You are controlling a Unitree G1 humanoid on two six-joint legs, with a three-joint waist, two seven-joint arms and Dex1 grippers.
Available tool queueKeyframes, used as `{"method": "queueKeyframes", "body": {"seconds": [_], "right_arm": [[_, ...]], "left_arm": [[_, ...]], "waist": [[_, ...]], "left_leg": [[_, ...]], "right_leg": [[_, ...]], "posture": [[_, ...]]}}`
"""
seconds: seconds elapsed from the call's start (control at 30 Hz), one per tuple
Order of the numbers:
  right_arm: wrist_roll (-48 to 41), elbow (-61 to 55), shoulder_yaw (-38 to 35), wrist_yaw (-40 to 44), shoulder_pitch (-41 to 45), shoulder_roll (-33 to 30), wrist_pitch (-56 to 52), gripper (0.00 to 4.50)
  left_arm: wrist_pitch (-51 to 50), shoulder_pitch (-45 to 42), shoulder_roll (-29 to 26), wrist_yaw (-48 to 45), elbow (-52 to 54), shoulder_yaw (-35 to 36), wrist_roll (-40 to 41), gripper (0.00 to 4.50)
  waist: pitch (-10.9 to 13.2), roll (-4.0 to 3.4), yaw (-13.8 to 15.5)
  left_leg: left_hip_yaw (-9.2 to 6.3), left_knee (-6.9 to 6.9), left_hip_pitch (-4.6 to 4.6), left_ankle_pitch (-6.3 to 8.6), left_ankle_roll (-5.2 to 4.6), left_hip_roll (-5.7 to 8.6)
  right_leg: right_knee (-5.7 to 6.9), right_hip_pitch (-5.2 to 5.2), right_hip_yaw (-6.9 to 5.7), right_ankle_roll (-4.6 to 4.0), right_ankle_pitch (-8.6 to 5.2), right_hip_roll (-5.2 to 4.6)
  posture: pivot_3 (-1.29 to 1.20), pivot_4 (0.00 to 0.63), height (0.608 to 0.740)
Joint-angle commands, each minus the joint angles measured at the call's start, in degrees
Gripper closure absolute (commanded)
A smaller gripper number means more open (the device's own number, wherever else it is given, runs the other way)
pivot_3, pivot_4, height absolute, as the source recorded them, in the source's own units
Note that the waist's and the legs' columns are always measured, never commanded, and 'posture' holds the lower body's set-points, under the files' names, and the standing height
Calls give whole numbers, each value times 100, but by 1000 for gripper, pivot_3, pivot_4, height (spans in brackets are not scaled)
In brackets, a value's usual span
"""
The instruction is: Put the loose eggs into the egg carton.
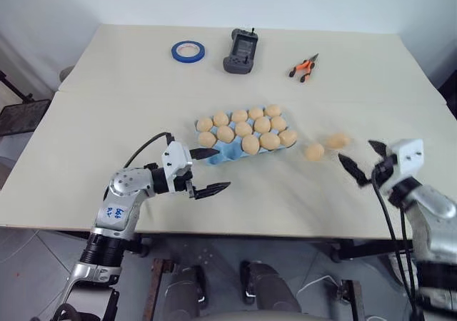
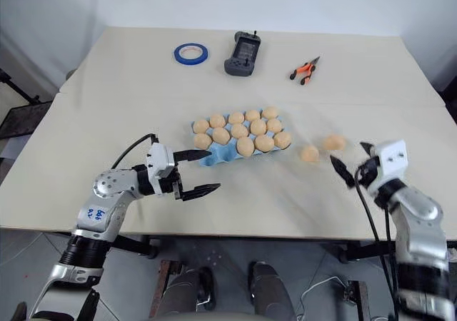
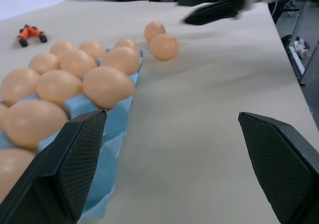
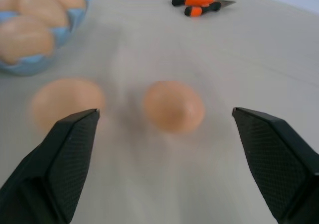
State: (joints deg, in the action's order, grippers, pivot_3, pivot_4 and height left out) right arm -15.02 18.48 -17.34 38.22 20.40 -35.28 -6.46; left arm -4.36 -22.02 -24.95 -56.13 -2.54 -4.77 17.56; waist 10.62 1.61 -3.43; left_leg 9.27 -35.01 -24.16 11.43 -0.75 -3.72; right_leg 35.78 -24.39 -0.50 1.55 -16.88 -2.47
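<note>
My right gripper grabs the loose egg by its rounded sides next, to fill an open cup in the egg carton [image 1: 227,153].
The light blue egg carton [image 1: 227,153] lies mid-table, most of its cups filled with tan-orange eggs [image 1: 243,129]. Two loose eggs [image 1: 314,151] [image 1: 338,141] rest on the table just right of it. My right gripper [image 1: 355,150] hovers open right beside them, fingers spread and level. The right wrist view has one loose egg [image 4: 173,106] between the fingers' line and the other egg [image 4: 67,104] off to one side. My left gripper [image 1: 224,167] is open and empty at the carton's near left corner, pointing right along its front edge [image 3: 117,129].
A blue tape ring [image 1: 188,50], a dark handheld controller [image 1: 241,52] and orange-handled pliers [image 1: 303,68] lie along the far part of the table. The table's near edge [image 1: 285,233] runs just behind both grippers.
</note>
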Motion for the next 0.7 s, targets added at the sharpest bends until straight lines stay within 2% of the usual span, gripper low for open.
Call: {"method": "queueKeyframes", "body": {"seconds": [0.03, 0.17, 0.23, 0.33, 0.57, 0.7], "right_arm": [[141, 799, 132, 67, 583, -132, 140, 27], [292, 1854, 369, 146, 1354, -37, 207, 27], [399, 2234, 537, 247, 1557, -3, 228, 27], [516, 2630, 647, 220, 1734, 22, 352, 27], [450, 2803, 612, 240, 1876, 53, 584, 2285], [128, 2261, 484, 518, 1931, 148, 882, 2385]], "left_arm": [[33, 16, 2, 90, 253, 54, 23, 0], [13, 148, -15, 217, 387, 111, 49, 0], [-11, 210, -30, 255, 475, 141, 83, 0], [-41, 272, -52, 290, 578, 188, 132, 0], [-13, 327, -42, 396, 674, 338, 176, 0], [195, 454, -67, 536, 677, 570, 168, 0]], "waist": [[0, 0, 8], [0, 0, 21], [0, 0, 20], [0, 0, 19], [0, -1, 7], [0, -2, -30]], "left_leg": [[-1, 3, -2, 0, 0, 0], [-7, 3, -4, 3, -5, 0], [-6, 3, -6, 6, -8, -2], [-6, 3, -6, 10, -7, -2], [-4, -4, -5, 12, -3, 0], [-3, -4, -5, 12, -4, -1]], "right_leg": [[3, -4, -1, 1, 0, 0], [18, -10, -6, 30, 15, 1], [17, -11, -6, 79, 42, 2], [16, -11, -7, 79, 42, 2], [17, -8, -4, 78, 42, -3], [18, -9, -2, 80, 43, -2]], "posture": [[0, 150, 740], [0, 150, 740], [0, 150, 740], [0, 150, 740], [0, 150, 740], [0, 150, 740]]}}
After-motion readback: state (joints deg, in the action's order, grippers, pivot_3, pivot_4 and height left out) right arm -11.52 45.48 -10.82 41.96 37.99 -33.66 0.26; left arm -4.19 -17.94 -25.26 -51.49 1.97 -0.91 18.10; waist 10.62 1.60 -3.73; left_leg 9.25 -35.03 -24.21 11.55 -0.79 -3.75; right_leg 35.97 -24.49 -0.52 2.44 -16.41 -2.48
